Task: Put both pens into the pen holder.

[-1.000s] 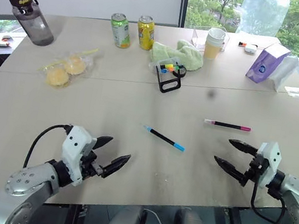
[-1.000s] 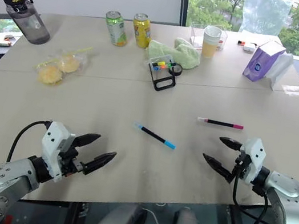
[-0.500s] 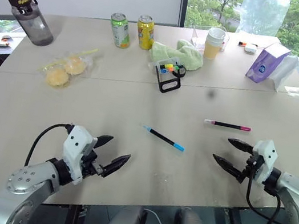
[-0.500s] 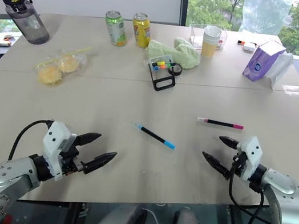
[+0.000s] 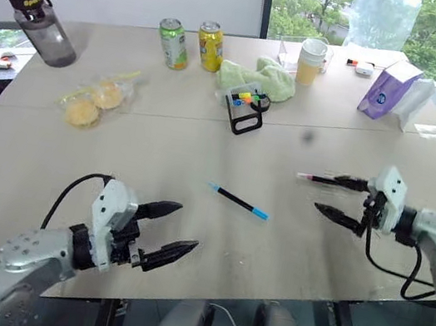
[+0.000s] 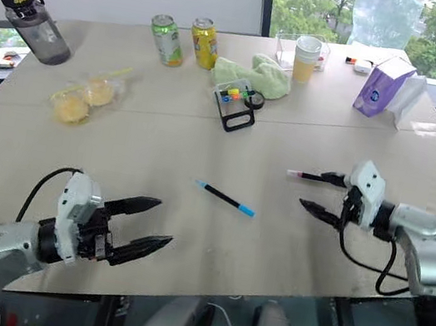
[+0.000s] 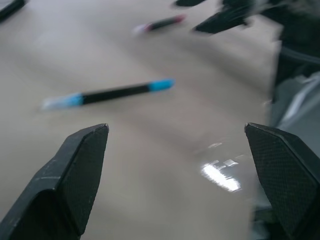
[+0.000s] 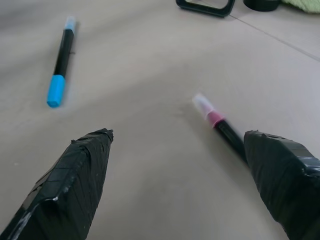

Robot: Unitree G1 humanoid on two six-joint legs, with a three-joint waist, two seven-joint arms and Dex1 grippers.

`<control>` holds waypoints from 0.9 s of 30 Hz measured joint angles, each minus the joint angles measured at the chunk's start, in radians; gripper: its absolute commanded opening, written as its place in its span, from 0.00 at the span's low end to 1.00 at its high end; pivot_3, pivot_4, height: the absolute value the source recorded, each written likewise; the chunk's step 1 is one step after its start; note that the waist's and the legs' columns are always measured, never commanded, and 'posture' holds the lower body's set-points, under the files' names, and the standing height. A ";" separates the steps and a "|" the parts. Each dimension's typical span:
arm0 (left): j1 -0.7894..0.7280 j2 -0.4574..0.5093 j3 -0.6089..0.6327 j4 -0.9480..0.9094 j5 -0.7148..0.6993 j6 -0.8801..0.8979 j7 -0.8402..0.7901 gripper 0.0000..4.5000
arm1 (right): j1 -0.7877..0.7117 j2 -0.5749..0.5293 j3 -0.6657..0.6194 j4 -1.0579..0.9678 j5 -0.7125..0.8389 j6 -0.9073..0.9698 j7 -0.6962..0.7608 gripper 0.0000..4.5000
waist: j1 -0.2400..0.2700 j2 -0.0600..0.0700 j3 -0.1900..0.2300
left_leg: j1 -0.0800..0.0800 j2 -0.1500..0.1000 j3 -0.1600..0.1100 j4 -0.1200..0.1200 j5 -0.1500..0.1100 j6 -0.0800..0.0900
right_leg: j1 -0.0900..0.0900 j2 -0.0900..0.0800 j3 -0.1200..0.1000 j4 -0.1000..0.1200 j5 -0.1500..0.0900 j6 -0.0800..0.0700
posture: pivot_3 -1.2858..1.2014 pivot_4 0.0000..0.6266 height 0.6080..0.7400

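Note:
My right gripper needs to move about 6 cm across, toward the pink pen (image 5: 321,180) (image 8: 220,125), and about 1 cm down before it closes on it, because the pen runs under one finger and only bare tabletop is between my fingers.
The pen with light blue ends (image 5: 238,200) lies flat at the table's middle. To its right lies the pen with pink ends (image 5: 316,179); its right part is hidden behind a finger. My right gripper (image 5: 326,194) hangs open, one finger just over that pen's right half, the other nearer the front edge, not touching it. In the right wrist view the pink pen (image 8: 220,125) runs under one finger (image 8: 280,165). My left gripper (image 5: 187,225) is open near the front edge, pointing toward the blue pen (image 7: 110,93). The black pen holder (image 5: 247,109) stands further back with coloured markers in it.
A water bottle (image 5: 42,12) stands at the back left, and a bag of yellow buns (image 5: 94,101) lies nearer. Two drink cans (image 5: 174,43), a green cloth (image 5: 260,78), a cup (image 5: 310,61) and a purple box (image 5: 390,90) line the back.
My right gripper has moved forward and up, from the front edge to over the pink pen. My left gripper has risen and swung to the right. Both stay open.

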 measured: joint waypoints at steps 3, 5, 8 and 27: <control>-0.066 0.058 0.044 -0.003 -0.118 0.038 -0.029 1.00 | -0.114 0.001 0.056 0.122 -0.045 -0.019 0.053 1.00 | -0.001 0.000 0.001 | -0.001 0.000 0.000 0.000 0.000 0.000 | -0.001 0.000 0.000 0.000 0.000 0.000 | 0.52 0.24 1.00; -0.108 0.094 0.063 -0.003 -0.158 0.051 -0.037 1.00 | -0.209 0.005 0.099 0.251 -0.094 -0.031 0.082 1.00 | -0.002 0.000 0.002 | -0.001 0.000 0.001 0.000 0.000 0.000 | -0.001 0.000 0.000 -0.001 0.000 0.000 | 0.52 0.24 1.00; -0.129 0.103 0.063 -0.004 -0.166 0.052 -0.033 1.00 | -0.290 0.017 0.127 0.402 -0.148 -0.044 0.099 0.89 | -0.003 0.000 0.003 | -0.002 0.000 0.001 -0.003 0.000 0.000 | -0.003 0.000 0.000 -0.002 0.000 0.000 | 0.52 0.24 1.00; -0.282 -0.041 -0.039 0.076 -0.161 0.083 0.145 1.00 | -0.283 0.074 0.063 0.289 -0.103 0.063 0.139 0.01 | -0.003 0.003 0.005 | -0.002 0.000 0.001 -0.010 0.000 0.000 | -0.005 0.000 0.000 -0.005 0.000 0.000 | 0.52 0.24 1.00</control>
